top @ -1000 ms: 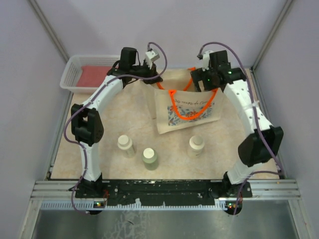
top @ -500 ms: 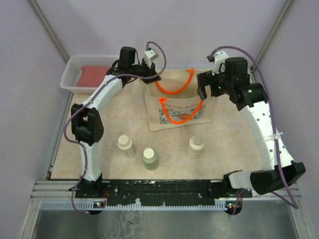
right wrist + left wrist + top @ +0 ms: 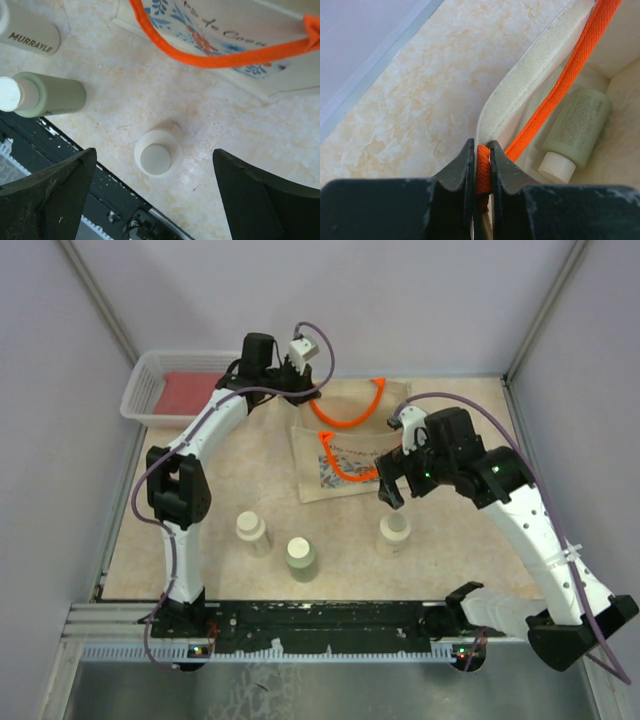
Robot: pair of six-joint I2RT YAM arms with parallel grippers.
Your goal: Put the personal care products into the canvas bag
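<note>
The upright cream bottle's upper body (image 3: 393, 535) is the part my right gripper should grab, from the cap end. The bottle's base then stays free to go into the canvas bag (image 3: 352, 452) first.
The canvas bag (image 3: 352, 452) lies near the table's back, its mouth held open. My left gripper (image 3: 301, 390) is shut on the bag's orange handle (image 3: 481, 172) at the rim. A pale green bottle (image 3: 576, 131) lies inside the bag. My right gripper (image 3: 389, 490) is open and empty, hovering over an upright cream bottle (image 3: 394, 530), which sits between the jaws in the right wrist view (image 3: 156, 158). Another cream bottle (image 3: 252, 531) and a green bottle (image 3: 300, 557) stand at the front left; both also show in the right wrist view, cream (image 3: 27, 32) and green (image 3: 52, 95).
A white mesh basket (image 3: 143, 388) with a red flat item (image 3: 190, 392) stands at the back left. The black front rail (image 3: 320, 618) runs close below the bottles. The bag's second orange handle (image 3: 225, 59) hangs over its printed panel.
My right gripper has left the bag's right rim and swung forward over the right cream bottle. The bag's front has sunk lower. The left gripper has not moved.
</note>
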